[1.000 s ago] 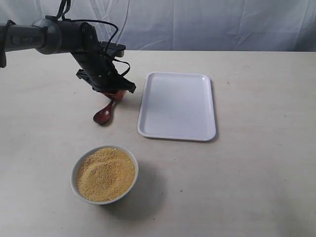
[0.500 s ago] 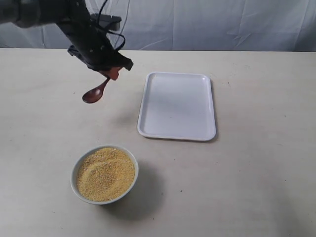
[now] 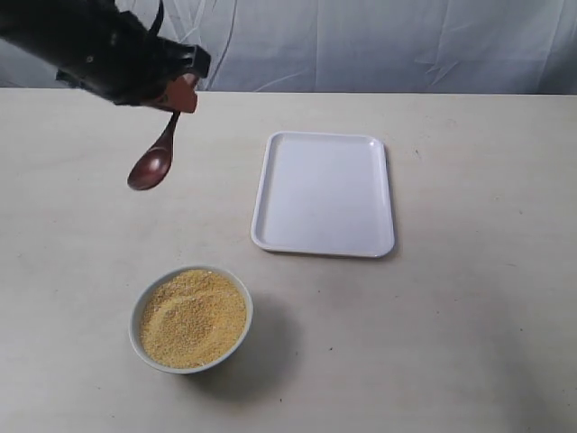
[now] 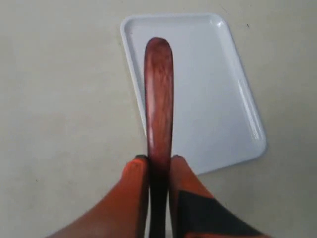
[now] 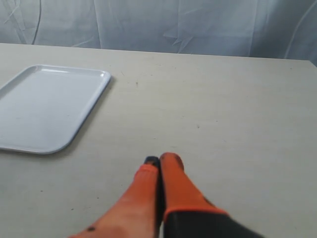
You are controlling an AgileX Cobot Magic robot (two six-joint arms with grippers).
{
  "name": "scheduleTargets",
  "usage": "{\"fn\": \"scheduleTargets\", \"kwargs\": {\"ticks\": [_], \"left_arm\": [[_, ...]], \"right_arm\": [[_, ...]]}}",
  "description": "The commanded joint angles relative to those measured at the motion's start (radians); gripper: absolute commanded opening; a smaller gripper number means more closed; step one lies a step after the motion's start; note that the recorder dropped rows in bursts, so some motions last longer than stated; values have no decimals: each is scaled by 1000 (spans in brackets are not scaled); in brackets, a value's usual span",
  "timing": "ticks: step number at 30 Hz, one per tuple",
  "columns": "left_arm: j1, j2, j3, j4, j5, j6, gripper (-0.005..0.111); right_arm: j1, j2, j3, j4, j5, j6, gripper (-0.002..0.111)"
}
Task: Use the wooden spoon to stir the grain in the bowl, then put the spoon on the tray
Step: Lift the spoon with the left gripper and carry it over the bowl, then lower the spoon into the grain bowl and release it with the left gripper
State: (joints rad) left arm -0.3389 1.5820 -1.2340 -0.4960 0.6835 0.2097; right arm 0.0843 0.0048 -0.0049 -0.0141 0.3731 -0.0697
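Note:
The oval bowl of the spoon (image 3: pixel 150 163) is in the air. The spoon stays held in my left gripper now, as it's too early to let go: I should first move the gripper about 9 cm across toward the dish of grain and lower it about 13 cm.
My left gripper (image 3: pixel 183 93) is shut on the handle of the dark reddish-brown wooden spoon (image 3: pixel 150 163), which hangs in the air over the table's back left, its oval bowl pointing down. From the left wrist the spoon (image 4: pixel 159 94) runs out between the orange fingers (image 4: pixel 131 183) of that gripper (image 4: pixel 158 161). The white bowl (image 3: pixel 138 311) stands at the front left, filled with yellow grain (image 3: pixel 192 317). The white tray (image 3: pixel 325 191) lies empty at mid-table, right of the spoon. My right gripper (image 5: pixel 161 161) is shut on nothing, low over bare table.
A pale cloth backdrop (image 3: pixel 379 45) hangs behind the table's far edge. The tray's corner (image 5: pixel 47 106) shows in the right wrist view, away from the right gripper.
The left gripper has lifted the spoon off the table and carried it up and to the left, away from the tray. The bowl and tray have not moved.

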Motion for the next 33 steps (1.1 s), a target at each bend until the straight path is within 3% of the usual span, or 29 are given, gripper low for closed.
{"fn": "scheduleTargets", "kwargs": {"ticks": [1, 6, 14, 21, 33], "left_arm": [[-13, -148, 227, -121, -140, -6, 0], [-79, -198, 405, -211, -295, -8, 0], [-224, -187, 528, -262, -510, -54, 0], [-240, -182, 605, -262, -603, -76, 0], [-240, -112, 611, -263, -598, -76, 0]], "right_arm": [[-7, -5, 5, 0, -13, -2, 0], [-7, -5, 5, 0, -13, -2, 0], [-7, -5, 5, 0, -13, -2, 0], [-7, -5, 5, 0, -13, -2, 0], [-7, -5, 5, 0, -13, -2, 0]]}}
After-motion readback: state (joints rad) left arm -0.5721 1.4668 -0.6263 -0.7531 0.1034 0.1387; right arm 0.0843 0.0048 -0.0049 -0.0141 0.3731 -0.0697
